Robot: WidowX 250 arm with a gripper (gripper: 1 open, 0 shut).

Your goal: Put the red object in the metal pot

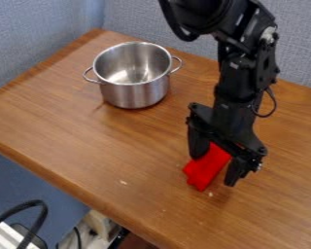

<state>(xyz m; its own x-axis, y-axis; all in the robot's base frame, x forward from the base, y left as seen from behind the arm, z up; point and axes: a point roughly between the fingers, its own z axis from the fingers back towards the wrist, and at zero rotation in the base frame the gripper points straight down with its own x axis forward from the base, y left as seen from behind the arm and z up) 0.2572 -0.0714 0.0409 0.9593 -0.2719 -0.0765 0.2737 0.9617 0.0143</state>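
Note:
My gripper will grab the red block (205,172) by its long sides. Then it will drop the block into the metal pot (132,74).
A bright red elongated block (205,172) lies on the wooden table, right of the middle. My gripper (221,160) points straight down over it, open, with one black finger (196,142) on the block's left and the other on its right. The block's far end is hidden behind the gripper, so only its near end shows. The metal pot (132,74) stands empty at the back left of the table, shiny, with two small loop handles, well apart from the gripper.
The wooden table (81,117) has its front edge well away from the red block. A blue-grey wall rises behind the pot. Black cables (16,224) lie on the floor at the lower left.

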